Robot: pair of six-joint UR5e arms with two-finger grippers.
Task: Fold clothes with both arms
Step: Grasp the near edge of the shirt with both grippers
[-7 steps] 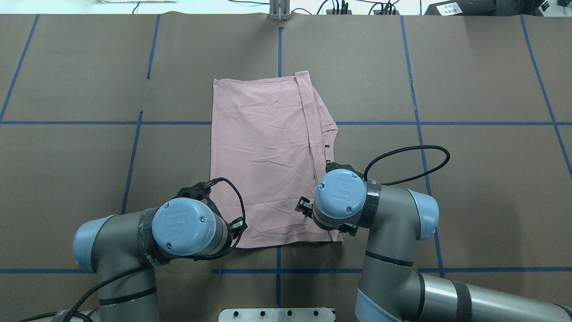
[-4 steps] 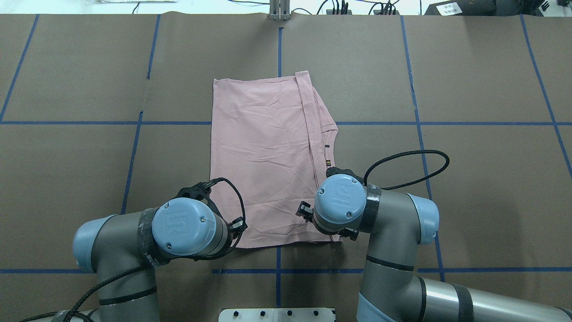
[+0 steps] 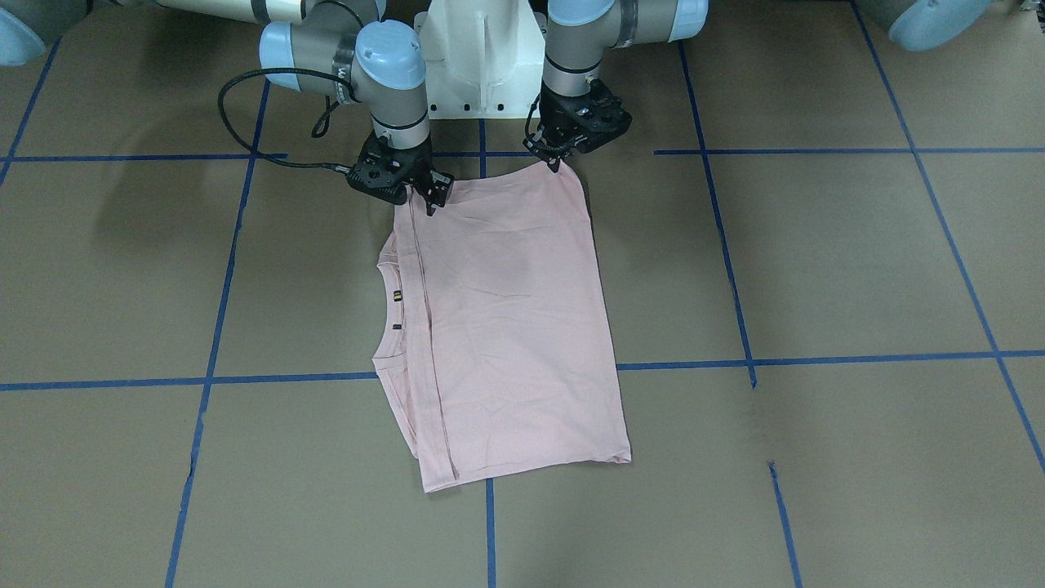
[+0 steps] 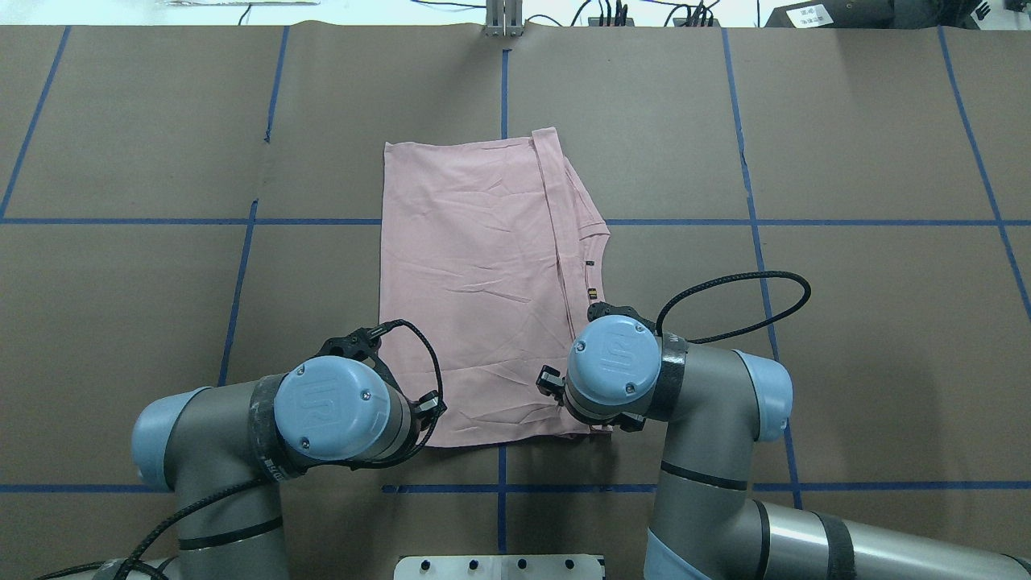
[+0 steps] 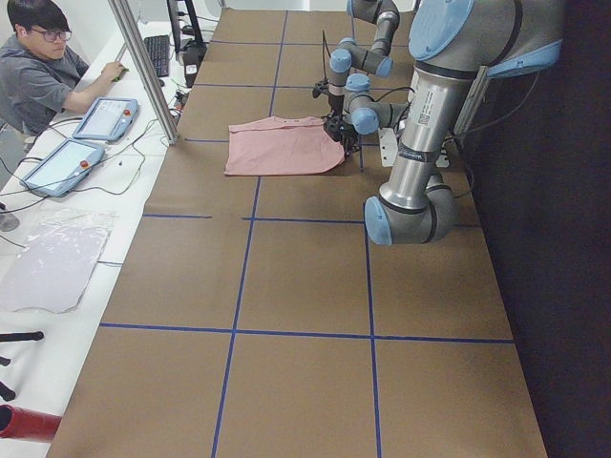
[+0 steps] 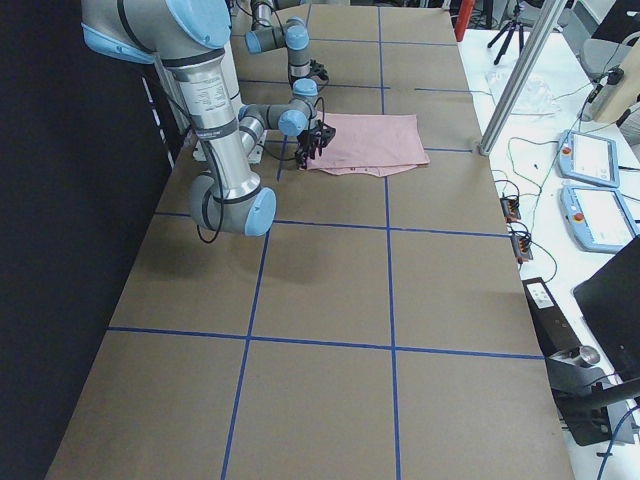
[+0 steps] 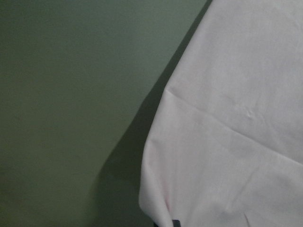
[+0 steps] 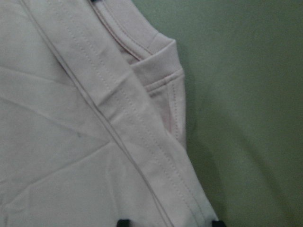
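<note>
Next, my right gripper grabs the shirt by its near hem corner [image 3: 416, 201]. My left gripper already holds the pink shirt's [image 3: 519, 328] other near corner just off the tabletop.
The pale pink T-shirt [image 4: 475, 266] lies flat and folded into a tall rectangle, with its collar [image 3: 384, 310] and a small black tag on the robot's right side; the Snoopy print is hidden. My left gripper [image 3: 562, 157] is at the shirt's near left corner. In the left wrist view its tips [image 7: 173, 223] are together at the slightly raised cloth corner [image 7: 156, 198]. My right gripper [image 3: 429, 200] is at the near right corner. In the right wrist view its two fingertips [image 8: 123, 222] stand apart over the hem [image 8: 156, 156], so it is open.
The white pedestal base [image 4: 499, 566] stands at the table's near edge between the arms. Brown paper with blue tape lines [image 4: 242, 266] covers the table. A metal post [image 4: 503, 20] stands at the far edge. An operator [image 5: 43, 67] sits with tablets [image 5: 105, 116] beyond it.
My right wrist has moved a little toward the robot along the shirt's right edge, nearer the near right corner. The left arm and the shirt have not moved.
</note>
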